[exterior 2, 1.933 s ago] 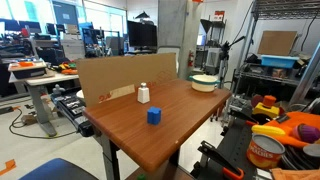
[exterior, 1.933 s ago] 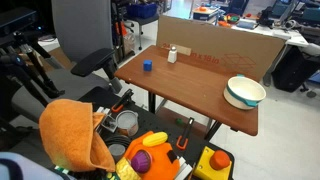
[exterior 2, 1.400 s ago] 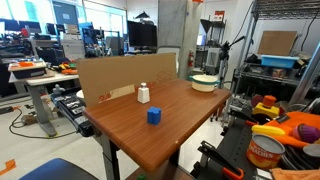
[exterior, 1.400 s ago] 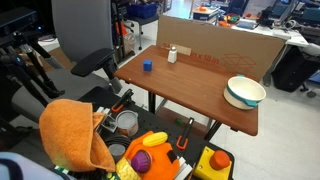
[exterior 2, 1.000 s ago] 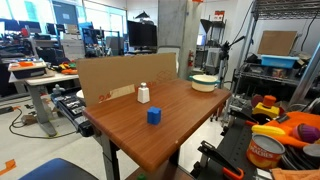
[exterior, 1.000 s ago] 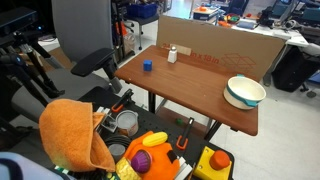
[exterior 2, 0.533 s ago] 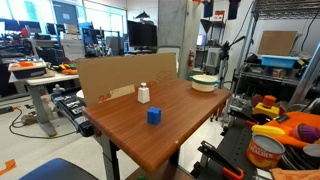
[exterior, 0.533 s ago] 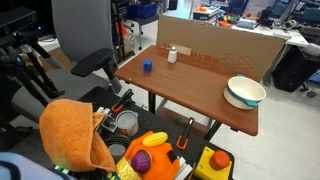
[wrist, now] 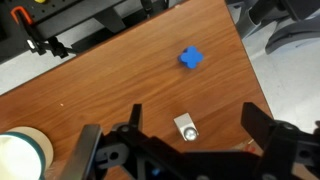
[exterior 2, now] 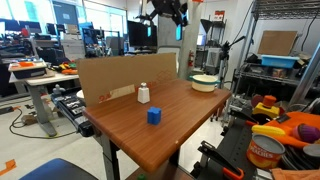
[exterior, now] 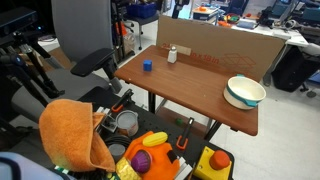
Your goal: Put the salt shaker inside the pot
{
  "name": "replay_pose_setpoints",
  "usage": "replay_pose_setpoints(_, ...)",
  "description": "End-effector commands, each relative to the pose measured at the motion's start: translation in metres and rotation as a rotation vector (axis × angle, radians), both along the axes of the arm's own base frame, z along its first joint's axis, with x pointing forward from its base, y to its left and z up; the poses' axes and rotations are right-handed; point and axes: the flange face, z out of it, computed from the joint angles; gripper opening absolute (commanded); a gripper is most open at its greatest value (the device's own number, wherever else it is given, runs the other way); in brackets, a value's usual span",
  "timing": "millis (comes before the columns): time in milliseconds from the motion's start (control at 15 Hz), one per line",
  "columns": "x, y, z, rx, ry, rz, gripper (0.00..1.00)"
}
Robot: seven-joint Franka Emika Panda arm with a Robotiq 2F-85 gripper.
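Observation:
My gripper grabs the salt shaker [exterior: 172, 53] by its top next, leaving its base free to lower upright inside the pot.
The salt shaker [exterior: 172, 53] is small and white and stands near the far edge of the wooden table [exterior: 195, 85], next to a cardboard sheet. It also shows in the other exterior view [exterior 2: 143, 94] and from above in the wrist view [wrist: 186, 127]. The pot [exterior: 245, 92] is a wide cream bowl with a teal band at the table's other end; it shows in both exterior views [exterior 2: 204, 83] and at the wrist view's lower left [wrist: 22, 155]. My gripper [exterior 2: 172, 12] hangs high above the table, open and empty. In the wrist view my gripper [wrist: 197, 120] frames the shaker far below.
A small blue plus-shaped block [exterior: 147, 66] sits near the shaker, also in the wrist view [wrist: 191, 58]. A cardboard sheet [exterior: 215, 45] stands along the table's back edge. An orange cloth [exterior: 75, 135], a metal tin [exterior: 127, 122] and toys lie on a cart beside the table.
The arm and gripper have come into view high above the table in both exterior views. The shaker, block and pot have not moved.

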Motion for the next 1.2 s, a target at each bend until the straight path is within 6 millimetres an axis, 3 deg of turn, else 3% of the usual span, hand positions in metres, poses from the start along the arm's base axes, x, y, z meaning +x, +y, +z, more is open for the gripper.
replay_pose_setpoints(0, 0.062, 0.021, -0.025, -0.032, -0.032, -0.026, 1.0)
replay_pose_setpoints(400, 0.107, 0.034, -0.093, -0.138, -0.005, -0.016, 1.0)
replay_pose_setpoints(1000, 0.131, 0.037, -0.169, -0.215, 0.085, -0.003, 1.0)
replay_pose_setpoints(1067, 0.131, 0.037, -0.175, -0.218, 0.106, -0.004, 0.96)
replay_pose_setpoints(1133, 0.131, 0.037, -0.181, -0.222, 0.124, -0.01, 0.74)
